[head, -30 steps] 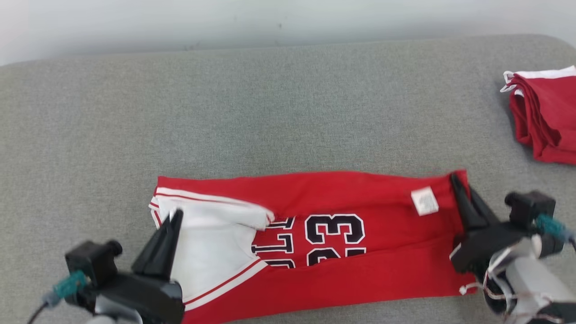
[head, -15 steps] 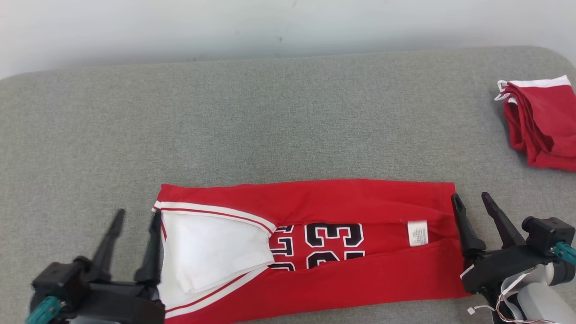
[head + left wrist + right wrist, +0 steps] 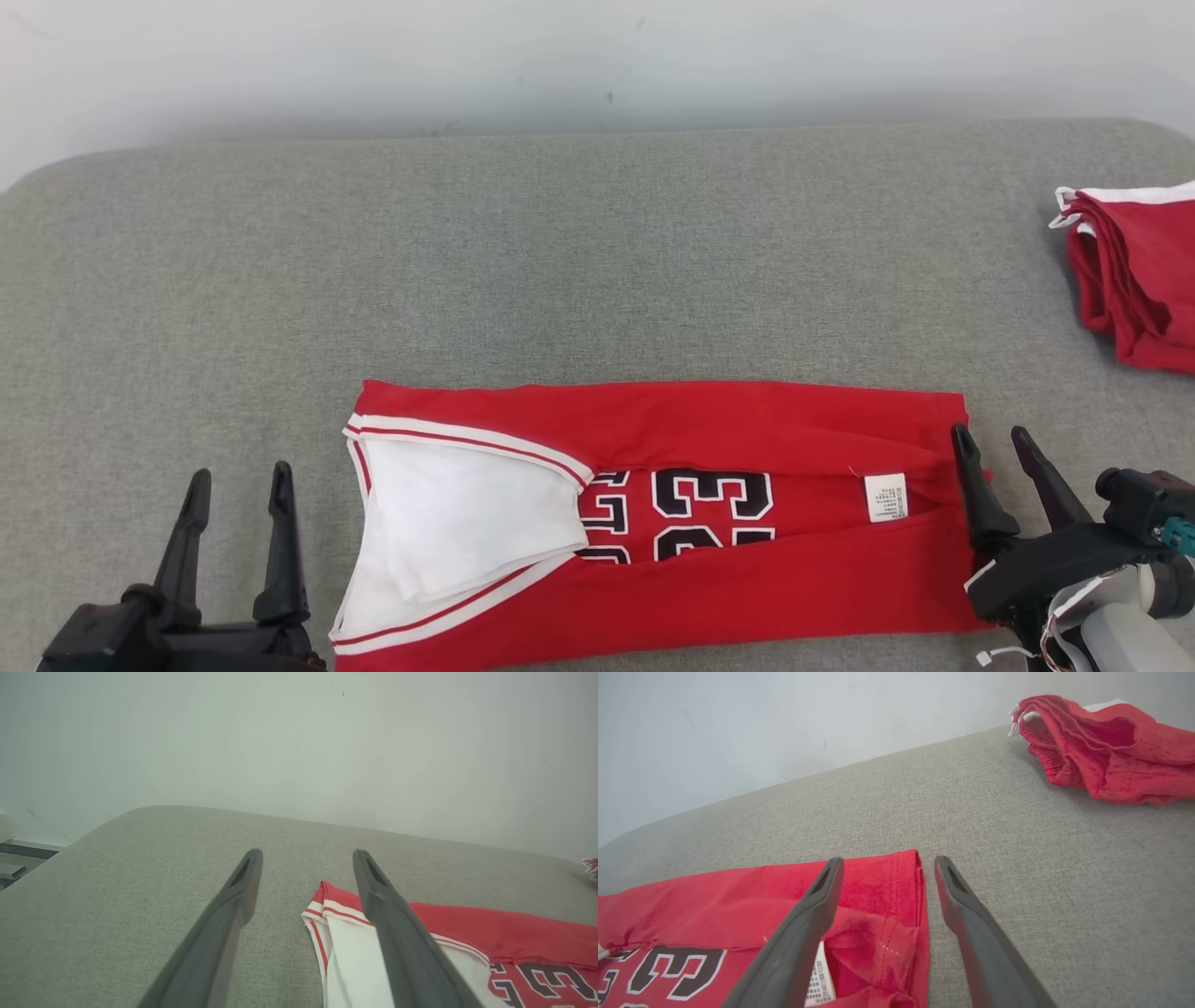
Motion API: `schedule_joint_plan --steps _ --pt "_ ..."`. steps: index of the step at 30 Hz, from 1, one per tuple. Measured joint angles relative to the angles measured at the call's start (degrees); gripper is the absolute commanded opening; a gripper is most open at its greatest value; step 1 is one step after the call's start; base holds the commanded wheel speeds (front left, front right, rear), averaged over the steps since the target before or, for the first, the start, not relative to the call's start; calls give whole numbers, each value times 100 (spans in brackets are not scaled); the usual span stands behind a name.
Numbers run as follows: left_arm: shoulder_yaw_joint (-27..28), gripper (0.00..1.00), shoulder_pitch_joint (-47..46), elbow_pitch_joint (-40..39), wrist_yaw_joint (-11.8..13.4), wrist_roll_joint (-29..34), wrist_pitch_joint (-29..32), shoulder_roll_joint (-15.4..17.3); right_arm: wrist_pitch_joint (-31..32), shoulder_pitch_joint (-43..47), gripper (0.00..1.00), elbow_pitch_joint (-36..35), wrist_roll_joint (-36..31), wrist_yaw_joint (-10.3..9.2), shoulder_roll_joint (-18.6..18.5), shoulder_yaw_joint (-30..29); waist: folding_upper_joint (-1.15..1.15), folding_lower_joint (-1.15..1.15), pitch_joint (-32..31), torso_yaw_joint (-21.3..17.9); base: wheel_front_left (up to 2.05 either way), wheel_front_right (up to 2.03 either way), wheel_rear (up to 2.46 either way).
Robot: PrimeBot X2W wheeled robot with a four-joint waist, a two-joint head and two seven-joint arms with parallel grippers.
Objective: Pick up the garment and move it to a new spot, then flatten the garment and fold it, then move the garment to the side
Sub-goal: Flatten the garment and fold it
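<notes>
The garment's layered edge stands up at its folded-over red hem while the long strip [image 3: 717, 420] lies flat, so the right gripper will grab the garment by that hem next.
The garment [image 3: 653, 523], a red jersey with white trim, black numerals and a white label, lies on the grey surface as a long strip with both long edges folded in. Its white-lined collar end [image 3: 345, 933] points toward my left side. My left gripper [image 3: 238, 481] is open, just left of that end and clear of the cloth. My right gripper [image 3: 990, 443] is open at the strip's right hem [image 3: 906, 896], with the hem edge lying between its fingers [image 3: 817, 905] in the right wrist view, nothing clamped.
A second red garment with white trim [image 3: 1134, 271] lies bunched at the far right edge of the grey padded surface [image 3: 560, 261]. A pale wall [image 3: 560, 56] runs behind the surface's far edge. Open grey surface stretches beyond the jersey.
Both grippers let go of the jersey ends and opened, drawing back outward; the left now stands clear of the collar end. The folded edges lie flat. The camera view shifted slightly.
</notes>
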Motion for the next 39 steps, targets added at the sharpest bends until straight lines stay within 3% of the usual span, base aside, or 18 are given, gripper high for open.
schedule_joint_plan --steps 8,18,19,21,22,31,39 --pt "301 100 39 103 -286 326 0 -335 64 -18 100 648 35 0 65 45 0 0 -16 75 0 0 0" --pt "490 100 29 147 -412 659 0 -476 13 -270 100 1516 361 0 563 240 0 0 -46 56 0 0 0" --pt "502 100 28 154 -423 660 1 -483 5 -302 89 1596 406 0 595 232 0 0 -47 54 0 0 0" --pt "506 100 20 174 -436 686 0 -493 -19 -383 18 1760 446 0 624 274 0 0 -49 60 0 0 0" --pt "506 100 19 183 -437 699 0 -501 -31 -410 0 1817 457 0 623 289 0 0 -53 68 0 0 0" --pt "564 100 44 179 -446 751 0 -533 -26 -478 0 1890 651 11 524 276 1 0 -149 76 0 0 0" --pt "655 100 206 159 -447 826 0 -538 -24 -271 0 1701 456 11 -320 -336 1 1 -370 8 0 0 0"
